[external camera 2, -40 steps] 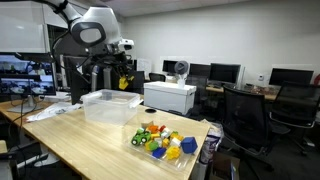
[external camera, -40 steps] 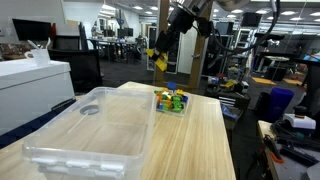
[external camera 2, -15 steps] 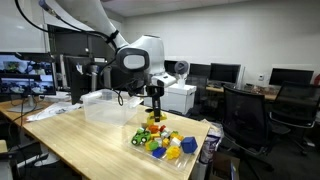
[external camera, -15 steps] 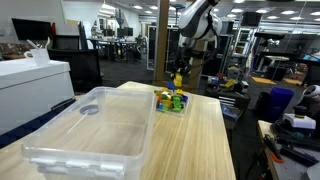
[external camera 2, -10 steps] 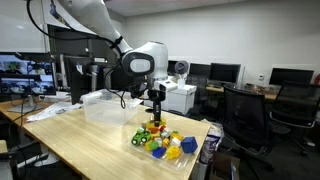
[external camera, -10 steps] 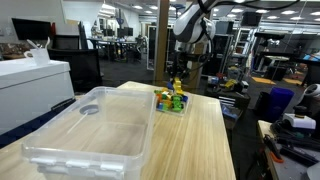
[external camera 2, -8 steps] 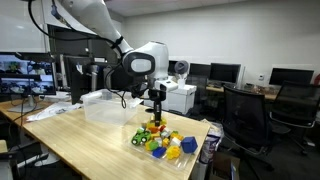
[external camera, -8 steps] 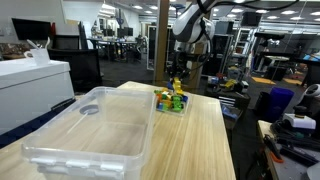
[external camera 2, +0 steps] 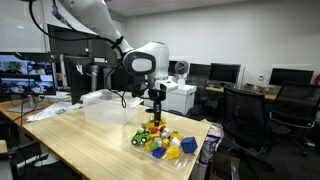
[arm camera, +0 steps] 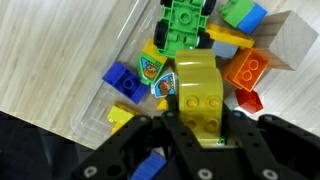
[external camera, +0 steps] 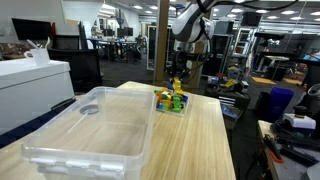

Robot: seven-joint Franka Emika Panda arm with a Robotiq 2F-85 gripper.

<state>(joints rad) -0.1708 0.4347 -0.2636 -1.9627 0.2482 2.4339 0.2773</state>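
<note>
The yellow brick is ready to be released: it hangs right above the bricks inside the clear tray, so my gripper will let it go.
My gripper point(arm camera: 200, 125) is shut on an olive-yellow toy brick point(arm camera: 198, 92), which stands out between the two black fingers point(arm camera: 160, 130) in the wrist view. Right under it is a small clear tray point(arm camera: 100, 115) holding several bright bricks: a green one point(arm camera: 184, 22), a blue one point(arm camera: 127, 83), an orange one point(arm camera: 250, 68) and a red one point(arm camera: 248, 100). In both exterior views the gripper point(external camera: 177, 80) point(external camera 2: 154, 113) hangs low over this tray point(external camera: 171, 102) point(external camera 2: 165, 142) with the yellow brick at its tip.
A large clear plastic bin point(external camera: 85, 128) point(external camera 2: 110, 104) stands on the same wooden table point(external camera: 190, 140). The tray of bricks sits near the table's end. Office chairs point(external camera 2: 245, 115), desks and monitors surround the table.
Over the last seconds the arm swung from above the big bin side to over the brick tray and came down. In the last half second nothing visibly moves.
</note>
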